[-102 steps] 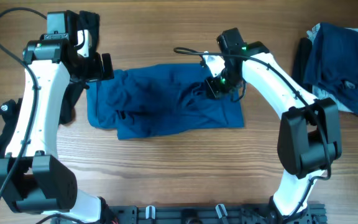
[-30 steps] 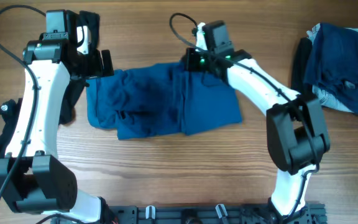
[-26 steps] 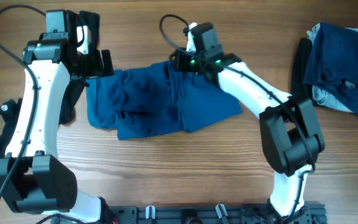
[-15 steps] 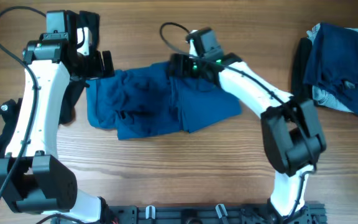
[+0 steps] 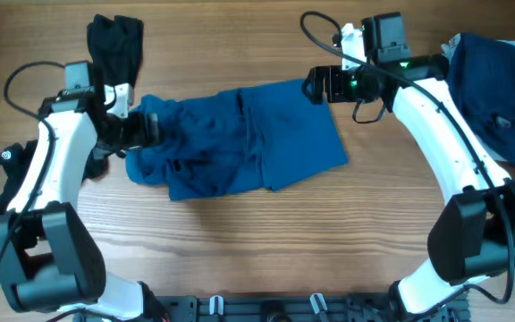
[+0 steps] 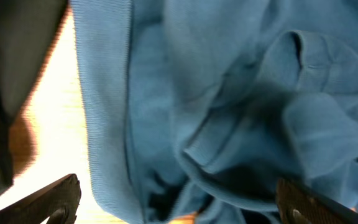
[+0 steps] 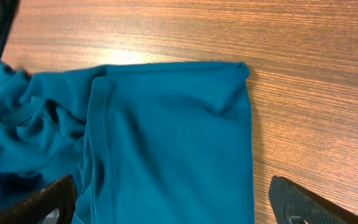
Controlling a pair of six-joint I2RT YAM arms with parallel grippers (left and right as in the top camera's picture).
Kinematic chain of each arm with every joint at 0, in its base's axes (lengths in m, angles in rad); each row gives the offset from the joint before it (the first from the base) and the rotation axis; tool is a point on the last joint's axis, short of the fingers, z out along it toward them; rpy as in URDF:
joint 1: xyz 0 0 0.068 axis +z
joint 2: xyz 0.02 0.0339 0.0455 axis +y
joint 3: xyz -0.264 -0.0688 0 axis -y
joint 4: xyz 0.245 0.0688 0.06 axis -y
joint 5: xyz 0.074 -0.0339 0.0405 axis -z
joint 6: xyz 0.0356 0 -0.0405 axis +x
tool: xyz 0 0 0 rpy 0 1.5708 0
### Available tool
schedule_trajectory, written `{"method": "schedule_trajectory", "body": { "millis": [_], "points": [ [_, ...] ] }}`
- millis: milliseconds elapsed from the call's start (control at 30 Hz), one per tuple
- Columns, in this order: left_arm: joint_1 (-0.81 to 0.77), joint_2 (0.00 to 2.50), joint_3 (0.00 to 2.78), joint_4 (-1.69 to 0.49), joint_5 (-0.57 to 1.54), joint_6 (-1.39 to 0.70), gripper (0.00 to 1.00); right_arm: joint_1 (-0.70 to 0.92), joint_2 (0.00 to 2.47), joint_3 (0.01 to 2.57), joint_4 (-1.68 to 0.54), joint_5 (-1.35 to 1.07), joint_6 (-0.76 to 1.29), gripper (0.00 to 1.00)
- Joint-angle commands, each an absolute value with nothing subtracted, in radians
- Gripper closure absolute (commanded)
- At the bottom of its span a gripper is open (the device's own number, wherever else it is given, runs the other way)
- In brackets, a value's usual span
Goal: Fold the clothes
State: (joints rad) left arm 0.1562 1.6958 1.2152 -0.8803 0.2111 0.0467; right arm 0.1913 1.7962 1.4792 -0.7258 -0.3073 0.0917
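Note:
My left gripper will next grab the crumpled outer edge of the medium-blue T-shirt. That side will then fold over the T-shirt's flat part.
A medium-blue T-shirt [image 5: 240, 139] lies mid-table, its right part folded flat and its left part crumpled. My left gripper [image 5: 146, 130] hangs low over the crumpled left edge. It is open, and bunched blue fabric [image 6: 229, 112] fills the space between its fingers [image 6: 58, 199]. My right gripper [image 5: 316, 87] hovers open by the shirt's top right corner, holding nothing. In the right wrist view the right gripper [image 7: 173, 211] looks down on the flat fold [image 7: 173, 137]. A black garment [image 5: 114, 40] lies at the top left.
A pile of navy and pale grey clothes [image 5: 494, 85] sits at the right edge of the table. Dark cloth [image 6: 5, 62] lies just left of the shirt. Bare wood [image 5: 266, 241] runs along the front, and bare wood [image 7: 309, 93] shows right of the shirt.
My right gripper opened, left the fold lying over the shirt's middle and drew back right to the top right corner. My left gripper came down onto the shirt's left edge.

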Motion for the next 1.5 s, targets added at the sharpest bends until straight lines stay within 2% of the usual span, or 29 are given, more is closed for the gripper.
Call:
{"method": "schedule_trajectory", "body": {
  "millis": [0, 67, 267, 333, 500, 833, 1000, 1033, 1133, 1267, 1367, 1467],
  "points": [
    [0.215, 1.685, 1.182, -0.829, 0.314, 0.147, 0.01, 0.194, 1.796, 1.480, -0.727, -0.322, 0.036, 0.01],
    [0.230, 1.689, 1.182, -0.809, 0.352, 0.180, 0.06, 0.194, 1.796, 1.480, -0.727, -0.314, 0.026, 0.00],
    [0.233, 1.781, 1.182, -0.796, 0.350, 0.207, 0.30, 0.194, 1.796, 1.480, -0.741, -0.307, 0.025, 0.00],
    [0.241, 1.841, 1.182, -0.783, 0.348, 0.207, 0.33, 0.194, 1.796, 1.480, -0.750, -0.307, 0.024, 0.01],
    [0.283, 1.895, 1.182, -0.761, 0.347, 0.231, 0.34, 0.194, 1.796, 1.480, -0.760, -0.307, 0.022, 0.00],
    [0.361, 1.895, 1.182, -0.770, 0.367, 0.285, 0.28, 0.194, 1.797, 1.480, -0.761, -0.307, 0.019, 0.01],
    [0.353, 1.895, 1.168, -0.727, 0.445, 0.285, 0.32, 0.194, 1.797, 1.480, -0.761, -0.308, 0.014, 0.00],
    [0.352, 1.895, 1.154, -0.704, 0.464, 0.285, 0.35, 0.194, 1.797, 1.480, -0.763, -0.308, 0.014, 0.01],
    [0.352, 1.895, 1.100, -0.659, 0.490, 0.284, 0.53, 0.194, 1.797, 1.480, -0.772, -0.307, 0.014, 0.00],
    [0.352, 1.895, 1.042, -0.642, 0.472, 0.285, 0.60, 0.194, 1.797, 1.480, -0.775, -0.308, 0.014, 0.01],
    [0.352, 1.895, 1.033, -0.646, 0.456, 0.280, 0.96, 0.194, 1.797, 1.480, -0.775, -0.307, 0.012, 0.00],
    [0.352, 1.892, 1.034, -0.639, 0.473, 0.247, 0.96, 0.194, 1.797, 1.480, -0.775, -0.307, -0.003, 0.00]
  ]
}}
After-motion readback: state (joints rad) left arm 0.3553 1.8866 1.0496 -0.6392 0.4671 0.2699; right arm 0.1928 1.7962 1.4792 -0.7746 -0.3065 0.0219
